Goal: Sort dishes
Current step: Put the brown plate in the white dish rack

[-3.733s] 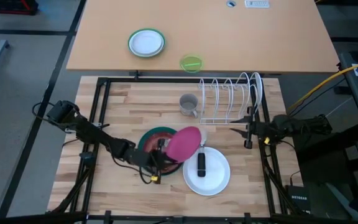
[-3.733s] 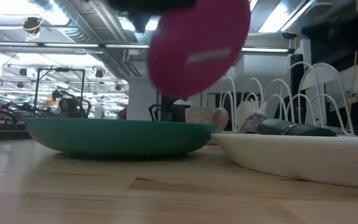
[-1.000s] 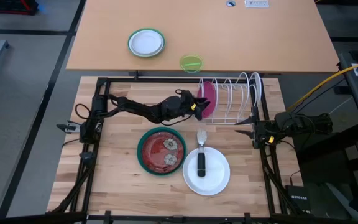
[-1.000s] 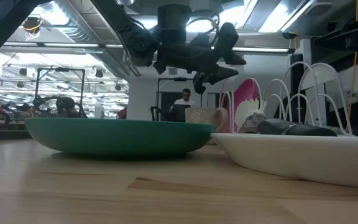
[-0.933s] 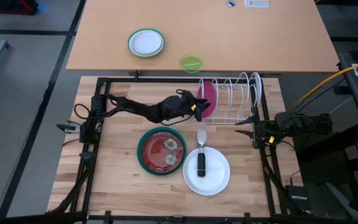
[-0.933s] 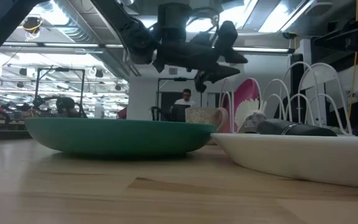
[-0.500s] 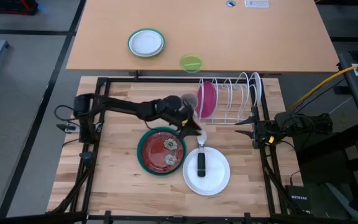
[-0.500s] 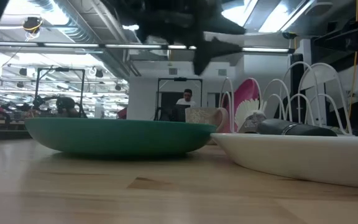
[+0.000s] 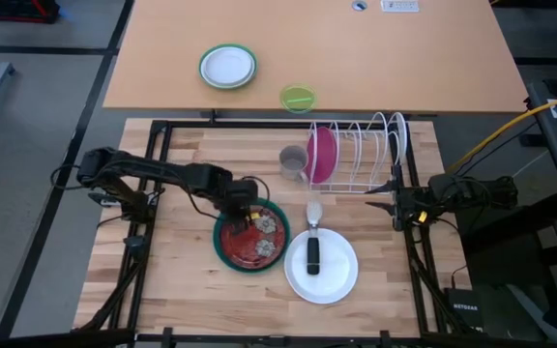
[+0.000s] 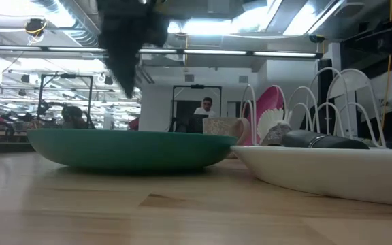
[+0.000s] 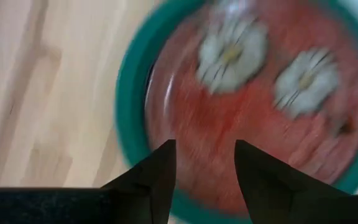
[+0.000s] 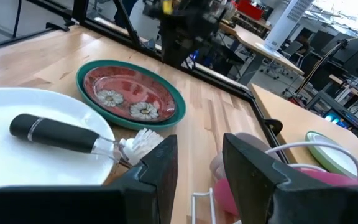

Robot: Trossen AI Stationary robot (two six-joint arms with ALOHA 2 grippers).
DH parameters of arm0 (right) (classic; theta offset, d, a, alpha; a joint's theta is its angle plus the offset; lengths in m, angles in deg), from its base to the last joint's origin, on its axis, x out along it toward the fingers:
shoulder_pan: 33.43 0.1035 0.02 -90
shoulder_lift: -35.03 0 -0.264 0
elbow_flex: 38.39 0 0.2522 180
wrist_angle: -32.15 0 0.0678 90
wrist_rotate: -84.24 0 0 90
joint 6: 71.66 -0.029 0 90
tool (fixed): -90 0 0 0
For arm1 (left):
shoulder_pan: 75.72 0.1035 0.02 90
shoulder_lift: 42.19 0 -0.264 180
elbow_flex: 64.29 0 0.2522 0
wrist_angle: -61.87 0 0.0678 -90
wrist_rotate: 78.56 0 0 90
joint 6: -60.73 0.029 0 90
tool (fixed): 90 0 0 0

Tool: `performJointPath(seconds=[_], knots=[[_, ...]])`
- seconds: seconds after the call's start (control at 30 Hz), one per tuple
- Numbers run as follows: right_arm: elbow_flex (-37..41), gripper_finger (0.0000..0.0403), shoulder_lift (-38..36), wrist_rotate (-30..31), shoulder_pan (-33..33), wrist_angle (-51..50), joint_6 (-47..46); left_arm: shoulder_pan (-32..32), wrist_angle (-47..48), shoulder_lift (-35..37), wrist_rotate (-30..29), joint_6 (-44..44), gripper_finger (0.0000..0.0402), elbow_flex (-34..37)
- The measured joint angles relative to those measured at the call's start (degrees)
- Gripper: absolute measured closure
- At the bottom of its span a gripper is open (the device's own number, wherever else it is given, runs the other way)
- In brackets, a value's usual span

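My left gripper needs to sort the red patterned plate into the wire rack (image 9: 366, 155), so it should next grab the plate by its rim (image 9: 228, 236).
A dark red patterned plate (image 9: 252, 232) lies inside the larger teal plate (image 9: 222, 249) at the table's middle. To their right, the white plate (image 9: 338, 278) rests flat on the wood. The pink plate (image 9: 320, 153) stands on edge in the leftmost slot of the wire rack (image 9: 366, 155). My left gripper (image 9: 247, 213) hovers open over the far part of the red plate (image 11: 260, 112), touching nothing. My right gripper (image 9: 366, 203) waits open at the table's right side, in front of the rack.
A black-handled brush (image 9: 312, 253) lies across the white plate, its bristles over the far rim. A grey mug (image 9: 292, 161) stands left of the rack. On the table beyond are a small green-rimmed plate (image 9: 227, 67) and a lime bowl (image 9: 297, 98).
My left gripper has drawn back from the pink plate in the rack, swinging toward the table's near left and down until it hangs over the red plate. The pink plate has stayed standing in its slot.
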Motion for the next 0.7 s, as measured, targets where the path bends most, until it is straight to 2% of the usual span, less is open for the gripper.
performJointPath(seconds=[0.23, 0.43, 0.7], knots=[[0.00, 0.0271, -0.02, 0.00, 0.00, 0.24, -0.02, -1.92, -5.30, -0.30, -1.92, -0.96, 0.0249, 7.17], [0.00, 0.0271, -0.02, -0.02, 0.00, 0.26, -0.02, -1.16, -8.21, -0.32, -2.18, -4.79, 0.0249, 13.45], [0.00, 0.0271, -0.02, -0.03, 0.02, 0.23, 0.00, -1.13, -12.37, -0.30, -2.01, -5.89, 0.0249, 18.00]])
